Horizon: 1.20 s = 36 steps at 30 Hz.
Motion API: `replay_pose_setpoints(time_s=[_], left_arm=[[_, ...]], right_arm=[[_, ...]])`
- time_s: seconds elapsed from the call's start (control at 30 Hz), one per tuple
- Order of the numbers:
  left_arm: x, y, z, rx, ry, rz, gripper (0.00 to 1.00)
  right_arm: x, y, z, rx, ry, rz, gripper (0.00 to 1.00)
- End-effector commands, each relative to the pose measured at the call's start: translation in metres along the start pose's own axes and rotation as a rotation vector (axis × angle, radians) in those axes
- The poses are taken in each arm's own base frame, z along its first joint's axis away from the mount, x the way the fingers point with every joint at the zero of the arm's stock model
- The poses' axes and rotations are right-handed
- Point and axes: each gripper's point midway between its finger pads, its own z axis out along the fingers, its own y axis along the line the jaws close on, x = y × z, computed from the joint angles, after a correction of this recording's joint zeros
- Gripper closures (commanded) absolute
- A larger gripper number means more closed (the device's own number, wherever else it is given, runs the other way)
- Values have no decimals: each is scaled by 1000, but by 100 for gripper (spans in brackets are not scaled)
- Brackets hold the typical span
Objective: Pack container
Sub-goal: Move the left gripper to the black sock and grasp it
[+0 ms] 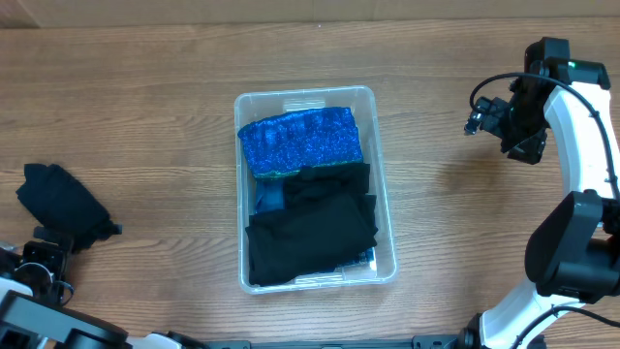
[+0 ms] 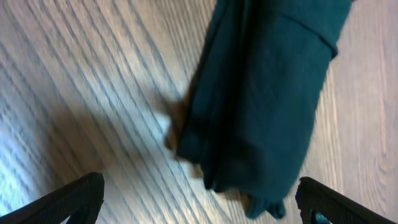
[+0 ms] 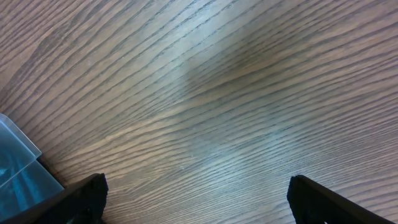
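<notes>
The left gripper takes hold of the dark folded garment (image 1: 85,233) (image 2: 252,183) by its middle next, keeping the folds together, to pack it into the container.
The clear plastic container (image 1: 383,208) stands in the middle of the table, holding a sparkly blue folded garment (image 1: 300,143) at its far end and a black garment (image 1: 312,231) toward the near end. A dark folded garment (image 1: 60,204) (image 2: 261,99) lies on the table at the far left. My left gripper (image 1: 44,260) (image 2: 202,202) hovers just at its near side, open, with nothing between its fingers. My right gripper (image 1: 484,116) (image 3: 196,202) hangs open over bare wood to the right of the container, whose corner (image 3: 18,171) shows at the left edge of the right wrist view.
The wooden table (image 1: 145,116) stretches around the container. The right arm (image 1: 581,165) rises along the right edge. A pale wall edge runs along the far side of the table.
</notes>
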Motion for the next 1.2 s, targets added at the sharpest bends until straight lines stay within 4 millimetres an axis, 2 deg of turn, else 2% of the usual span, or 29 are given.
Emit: replay_pose_setpoints(time_s=[0.0, 0.1, 0.2, 0.37, 0.67, 0.8, 0.9, 1.03, 1.07, 1.17], left_arm=[[8, 15, 16, -37, 43, -7, 0], [12, 24, 30, -48, 69, -21, 0], [14, 21, 41, -8, 85, -24, 0], [22, 3, 60, 106, 127, -8, 0], [45, -33, 79, 142, 195, 72, 8], [54, -47, 81, 175, 223, 70, 33], [56, -54, 79, 218, 237, 66, 62], [59, -63, 76, 271, 255, 61, 90], [60, -66, 75, 290, 260, 60, 96], [61, -76, 70, 350, 275, 58, 96]], right_arm=[[-6, 5, -18, -21, -53, -3, 3], [-6, 5, -18, -21, -53, -5, 3], [-6, 5, -18, -21, -52, -5, 3], [-4, 4, -18, -19, -46, -5, 3], [0, 3, -17, -13, -28, -3, 3], [3, 2, -17, -9, -17, -2, 3], [3, 2, -17, -9, -14, -2, 3], [4, 2, -17, -9, -14, -1, 3], [4, 1, -17, -9, -14, -1, 3], [4, 1, -17, -8, -12, -1, 3]])
